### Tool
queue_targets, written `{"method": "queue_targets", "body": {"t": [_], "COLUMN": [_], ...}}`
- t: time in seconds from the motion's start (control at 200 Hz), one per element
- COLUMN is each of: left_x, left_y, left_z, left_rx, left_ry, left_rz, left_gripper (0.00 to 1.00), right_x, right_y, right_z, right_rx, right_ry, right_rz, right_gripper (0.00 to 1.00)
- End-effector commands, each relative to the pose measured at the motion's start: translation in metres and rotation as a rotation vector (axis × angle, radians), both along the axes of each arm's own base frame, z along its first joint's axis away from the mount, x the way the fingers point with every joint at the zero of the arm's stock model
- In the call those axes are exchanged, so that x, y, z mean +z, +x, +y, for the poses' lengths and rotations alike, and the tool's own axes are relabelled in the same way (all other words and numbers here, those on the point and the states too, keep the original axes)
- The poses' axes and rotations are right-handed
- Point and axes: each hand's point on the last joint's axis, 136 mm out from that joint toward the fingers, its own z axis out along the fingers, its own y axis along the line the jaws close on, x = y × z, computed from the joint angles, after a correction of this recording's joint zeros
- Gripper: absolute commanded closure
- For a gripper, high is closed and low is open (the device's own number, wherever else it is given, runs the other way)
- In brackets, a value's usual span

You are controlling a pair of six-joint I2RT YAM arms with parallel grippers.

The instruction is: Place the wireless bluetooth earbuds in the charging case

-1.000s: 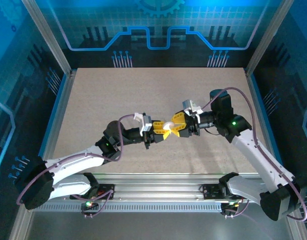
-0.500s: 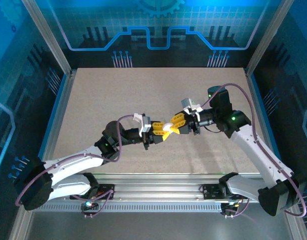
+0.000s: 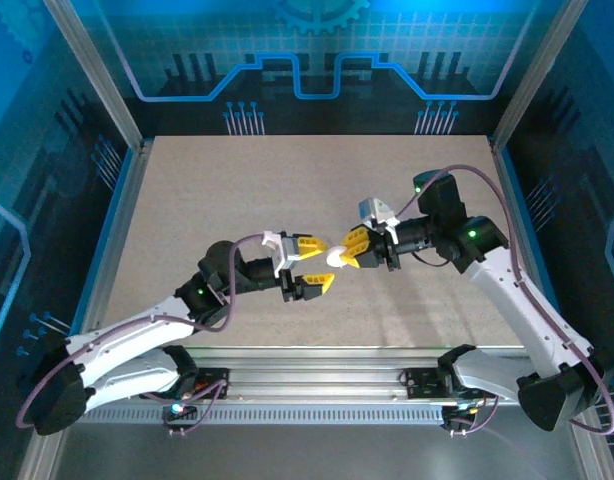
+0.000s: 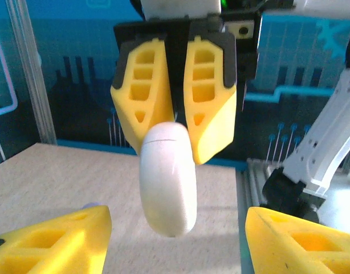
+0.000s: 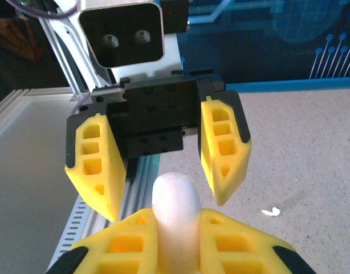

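Observation:
My left gripper will next grab the charging case's loose end [image 3: 334, 258] [image 4: 170, 206] by its sides. The seamed end of the charging case then stays free for the earbuds to go in.
The charging case [image 3: 338, 257] is a white, rounded, pill-like shell held in the air above the middle of the table. My right gripper [image 3: 353, 252] is shut on one end of it. In the right wrist view my yellow fingers [image 5: 123, 245] clamp the case [image 5: 175, 194] from both sides. My left gripper [image 3: 315, 264] faces it with its jaws open, one on either side of the case's free end [image 4: 168, 188] and not touching it. One white earbud [image 5: 271, 212] lies on the table. A small pale purple bit [image 4: 90, 205] peeks out behind my left finger.
The tan tabletop [image 3: 287, 190] is enclosed by blue panel walls and aluminium posts. A metal rail [image 3: 317, 410] with both arm bases runs along the near edge.
My left gripper has let go of the case, opened and drawn back to the left. My right gripper has closed on the case and now holds it alone.

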Motion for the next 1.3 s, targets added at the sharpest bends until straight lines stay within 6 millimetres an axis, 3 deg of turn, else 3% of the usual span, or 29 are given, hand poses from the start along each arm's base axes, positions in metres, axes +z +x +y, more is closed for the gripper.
{"method": "queue_targets", "body": {"t": [0.0,0.225,0.38,0.725,1.296], "left_x": [-0.012,-0.023,-0.028,-0.026,-0.024], "left_y": [0.001,-0.011,-0.017,-0.024,-0.026], "left_z": [0.008,0.010,0.008,0.001,-0.001], "left_rx": [0.025,-0.033,-0.070,-0.116,-0.119], "left_ry": [0.137,0.250,0.299,0.292,0.287], "left_rz": [-0.040,-0.038,-0.038,-0.046,-0.046], "left_gripper": [0.36,0.36,0.41,0.42,0.71], "right_x": [-0.001,-0.015,-0.019,-0.025,-0.028], "right_y": [-0.009,-0.023,-0.032,-0.032,-0.026], "right_z": [-0.002,0.005,0.010,0.023,0.031], "right_rx": [-0.004,0.042,0.092,0.115,0.120], "right_ry": [-0.061,-0.146,-0.165,-0.214,-0.232], "right_rz": [-0.046,-0.178,-0.223,-0.260,-0.272], "right_gripper": [0.90,0.91,0.91,0.92,0.93]}}
